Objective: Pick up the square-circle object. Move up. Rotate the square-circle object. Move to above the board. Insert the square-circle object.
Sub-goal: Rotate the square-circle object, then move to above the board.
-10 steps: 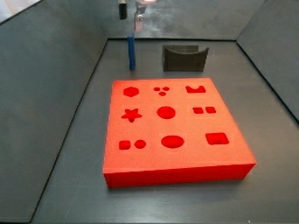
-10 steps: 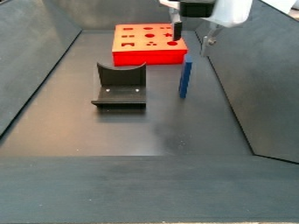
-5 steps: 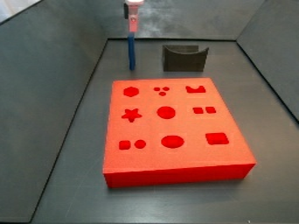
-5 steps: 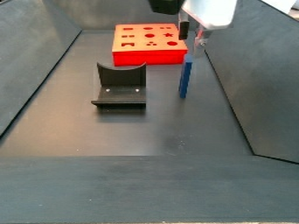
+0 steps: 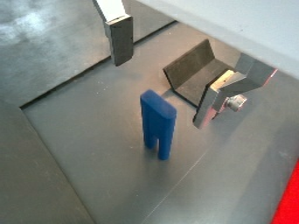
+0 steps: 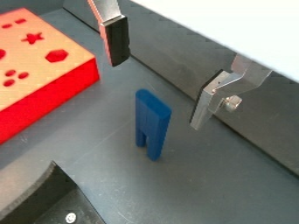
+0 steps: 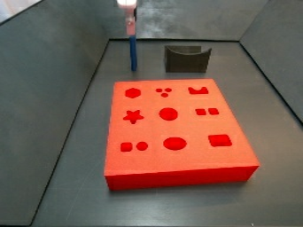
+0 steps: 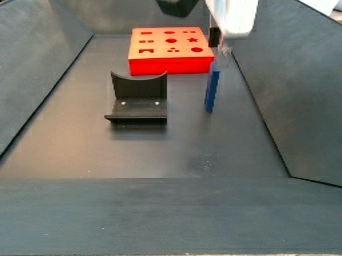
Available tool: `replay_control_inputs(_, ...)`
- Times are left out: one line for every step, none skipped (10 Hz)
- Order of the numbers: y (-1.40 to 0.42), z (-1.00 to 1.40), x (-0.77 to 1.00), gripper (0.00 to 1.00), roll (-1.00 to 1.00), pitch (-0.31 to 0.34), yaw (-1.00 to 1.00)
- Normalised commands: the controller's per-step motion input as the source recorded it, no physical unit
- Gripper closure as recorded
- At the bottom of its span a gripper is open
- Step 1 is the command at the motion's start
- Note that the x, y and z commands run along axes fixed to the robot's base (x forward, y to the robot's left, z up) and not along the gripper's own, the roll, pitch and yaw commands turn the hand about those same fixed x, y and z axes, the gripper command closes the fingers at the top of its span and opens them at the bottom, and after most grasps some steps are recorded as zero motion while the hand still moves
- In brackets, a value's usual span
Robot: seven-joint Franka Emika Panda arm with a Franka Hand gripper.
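Note:
The square-circle object has two short legs that need to fit into the red board, so my gripper will grab the object by its solid top (image 5: pixel 159 103) next.
The square-circle object (image 7: pixel 134 53) is a thin blue piece standing upright on its two short legs on the dark floor, seen in both side views (image 8: pixel 211 90) and in both wrist views (image 5: pixel 156 125) (image 6: pixel 149 122). My gripper (image 5: pixel 163 74) (image 6: pixel 162 74) hangs open above it, and its fingers (image 5: pixel 119 39) (image 6: pixel 211 101) are spread wide and touch nothing. In the side views the gripper (image 7: pixel 130 18) (image 8: pixel 223 45) sits just over the piece's top. The board (image 7: pixel 178 124) (image 8: pixel 171 50) (image 6: pixel 35 70) is a large red block with shaped recesses, lying apart from the piece.
The dark grey fixture (image 7: pixel 186 58) (image 8: pixel 136 100) (image 5: pixel 198 70) stands on the floor beside the blue piece. Sloping grey walls (image 7: pixel 48 80) close in the floor on both sides, and the piece stands near one of them (image 8: pixel 267 90).
The gripper has come down slightly over the blue piece, still open. The piece, the board and the fixture have not moved.

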Motion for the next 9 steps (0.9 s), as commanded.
replay_control_inputs(0.0,-1.0,0.02,0.0,-0.04,-0.027,-0.06)
replay_control_inputs(0.01,-0.98,0.02,0.0,-0.05,-0.035,-0.05)
replay_control_inputs(0.0,-0.88,0.02,0.0,-0.06,-0.04,-0.05)
replay_control_inputs(0.01,-0.64,0.02,0.0,-0.08,-0.047,-0.04)
replay_control_inputs(0.01,-0.5,0.02,0.0,-0.09,-0.046,-0.03)
replay_control_inputs(0.01,-0.36,0.03,0.0,-0.1,-0.045,-0.03)
replay_control_inputs(0.01,-0.19,0.03,0.0,-0.11,-0.043,-0.02)
replay_control_inputs(0.0,0.0,0.0,1.0,-0.12,-0.034,-0.01)
replay_control_inputs(-0.2,1.0,0.04,1.0,0.37,0.062,0.3)
